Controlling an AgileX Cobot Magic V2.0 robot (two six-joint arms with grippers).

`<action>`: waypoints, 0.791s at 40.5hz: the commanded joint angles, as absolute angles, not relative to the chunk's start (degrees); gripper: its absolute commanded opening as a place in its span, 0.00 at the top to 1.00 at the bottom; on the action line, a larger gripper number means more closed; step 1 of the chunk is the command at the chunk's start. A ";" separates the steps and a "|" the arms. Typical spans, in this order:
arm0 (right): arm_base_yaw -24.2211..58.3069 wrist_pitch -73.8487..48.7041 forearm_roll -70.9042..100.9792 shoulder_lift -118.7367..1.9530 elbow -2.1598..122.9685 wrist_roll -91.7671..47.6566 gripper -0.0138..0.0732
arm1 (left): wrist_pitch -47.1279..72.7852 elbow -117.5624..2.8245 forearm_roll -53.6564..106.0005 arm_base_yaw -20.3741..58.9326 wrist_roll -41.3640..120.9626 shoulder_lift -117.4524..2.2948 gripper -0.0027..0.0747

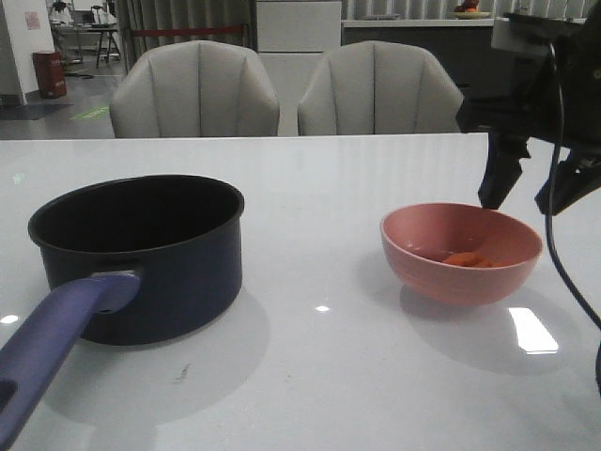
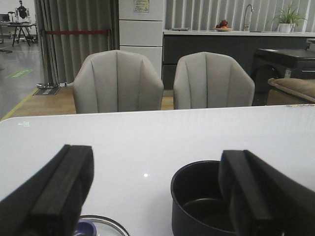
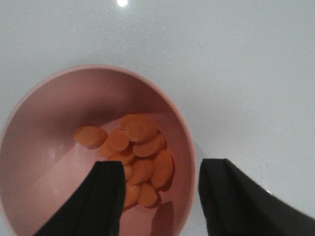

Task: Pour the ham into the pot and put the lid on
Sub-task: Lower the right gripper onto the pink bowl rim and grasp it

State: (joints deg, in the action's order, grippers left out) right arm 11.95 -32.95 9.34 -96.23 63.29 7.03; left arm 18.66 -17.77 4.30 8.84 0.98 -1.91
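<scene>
I should lower my right gripper first and then close it on the pink bowl's rim, because its fingers are still at the top of the bowl's rim, above the side of the bowl.
The dark navy pot point(image 1: 141, 254) stands on the left of the white table, its purple-blue handle point(image 1: 56, 348) pointing to the front. The ham point(image 1: 467, 259), orange-pink slices, lies in the pink bowl point(image 1: 460, 249) on the right. My right gripper point(image 1: 519, 207) hangs open just above the bowl's far right rim. In the right wrist view point(image 3: 165, 169) one finger is over the bowl's inside and the other outside the rim, with the ham point(image 3: 138, 147) beside it. My left gripper point(image 2: 155, 162) is open and empty, with the pot point(image 2: 197, 196) and the glass lid point(image 2: 101, 225) with its blue knob below it.
Two grey chairs point(image 1: 197, 89) point(image 1: 376, 85) stand behind the table's far edge. The right arm's cable point(image 1: 554, 235) hangs down beside the bowl at the right.
</scene>
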 commanded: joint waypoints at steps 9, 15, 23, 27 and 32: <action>10.70 -30.59 8.57 -100.58 65.99 6.34 0.32 | 14.58 -19.17 4.83 9.31 0.97 -2.58 0.24; 10.53 -29.62 8.57 -101.68 66.05 6.34 0.45 | 14.58 -19.17 4.83 9.31 0.97 -2.58 0.24; 10.53 -31.06 9.62 -100.59 67.84 6.34 0.67 | 14.58 -19.17 4.83 9.31 0.97 -2.58 0.24; 10.53 -30.10 9.62 -99.36 68.53 6.28 0.68 | 14.58 -19.17 4.83 9.31 0.97 -2.58 0.24; 10.80 -28.28 10.10 -97.21 69.92 6.21 0.68 | 14.58 -19.17 4.83 9.31 0.97 -2.58 0.24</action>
State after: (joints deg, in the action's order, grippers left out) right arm 10.78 -31.64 9.51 -101.97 67.06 6.88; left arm 18.77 -17.77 4.30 8.84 0.98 -1.91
